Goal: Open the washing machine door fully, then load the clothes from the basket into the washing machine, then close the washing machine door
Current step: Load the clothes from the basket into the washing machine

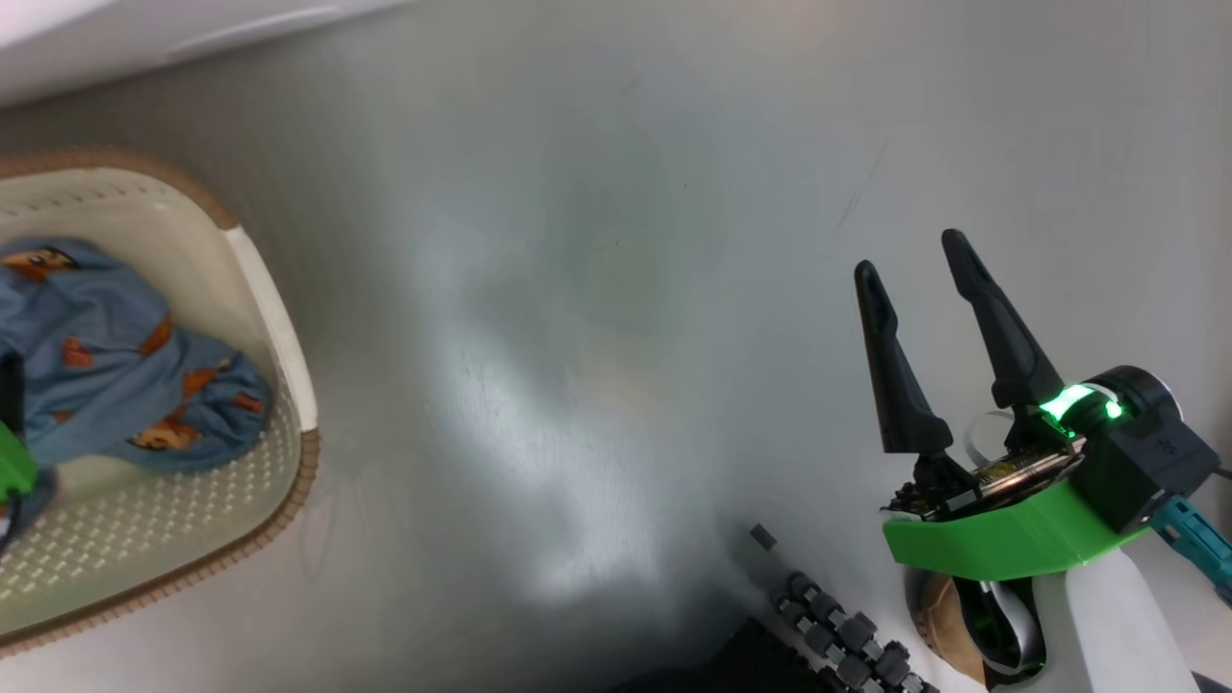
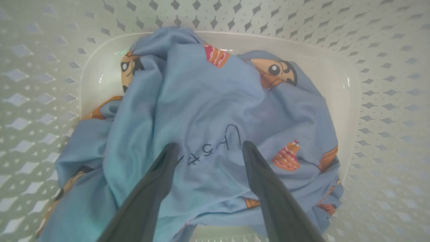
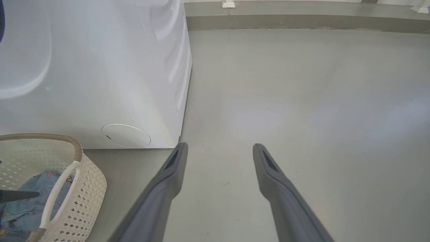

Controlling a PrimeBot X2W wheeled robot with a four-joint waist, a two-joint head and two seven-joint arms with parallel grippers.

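Note:
The blue fabric [image 2: 292, 117] lies slack and bunched in the basket, so next I should grab it with my left gripper by the fold at the black lettering [image 2: 209, 150].
The cream perforated basket [image 1: 279, 318] with a brown rim stands on the floor at the left, just in front of the white washing machine [image 3: 100, 67]. Blue clothes [image 2: 208, 101] printed with orange-brown cartoon figures lie bunched inside it. My left gripper [image 2: 209, 147] is open inside the basket, its fingertips down at the blue fabric with a fold between them. My right gripper [image 1: 911, 258] hangs open over bare floor at the right, holding nothing, also seen as the right gripper [image 3: 220, 147]. Most of the washing machine door and the cream-white garment are out of view.
Grey floor [image 1: 597, 337] spreads between the basket and my right arm. A round service cover [image 3: 126, 135] sits low on the machine's front. A grey skirting [image 3: 302, 20] runs along the far wall. My base's roller wheels [image 1: 837, 640] show at the bottom.

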